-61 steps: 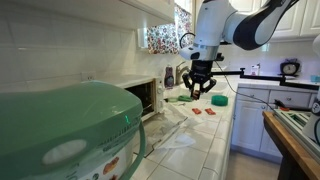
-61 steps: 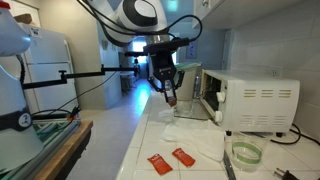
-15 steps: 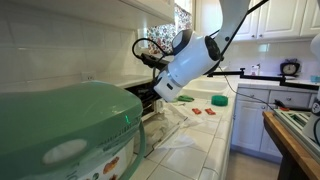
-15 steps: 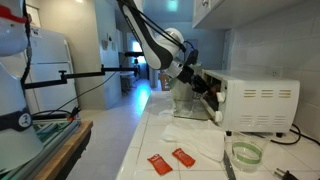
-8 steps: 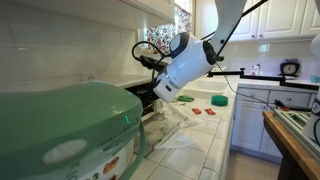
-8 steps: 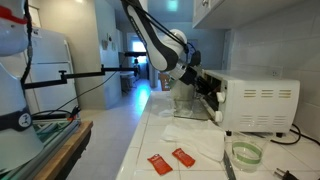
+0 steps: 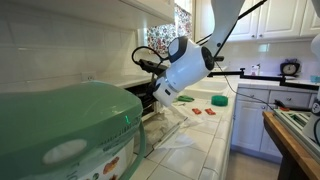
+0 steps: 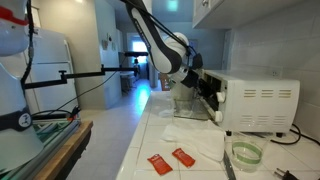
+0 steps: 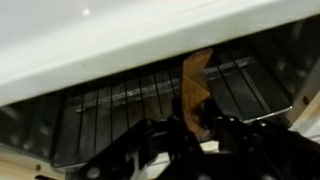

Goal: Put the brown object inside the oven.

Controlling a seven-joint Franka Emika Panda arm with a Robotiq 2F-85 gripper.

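I should release the brown object onto the rack below.
The oven point(image 8: 255, 100) is a silver-white toaster oven on the counter, with its door open. It also shows in an exterior view point(image 7: 143, 97), partly behind the arm. My gripper point(image 8: 207, 95) reaches into its opening. In the wrist view my gripper point(image 9: 195, 112) is shut on the brown object point(image 9: 195, 80), an orange-brown lump standing up between the dark fingers. It hangs just above the wire rack point(image 9: 100, 110) inside the dark interior, below the oven's white top edge point(image 9: 120, 40).
A big pale-green domed appliance point(image 7: 70, 130) fills the near foreground. Flat red pieces point(image 8: 170, 159) and a white cloth point(image 8: 195, 138) lie on the tiled counter. A teal bowl point(image 7: 219, 100) and a glass jar point(image 8: 243, 153) stand nearby.
The arm swung from above the counter down to the oven mouth with the brown object. Over the last second it has edged slightly deeper inside.
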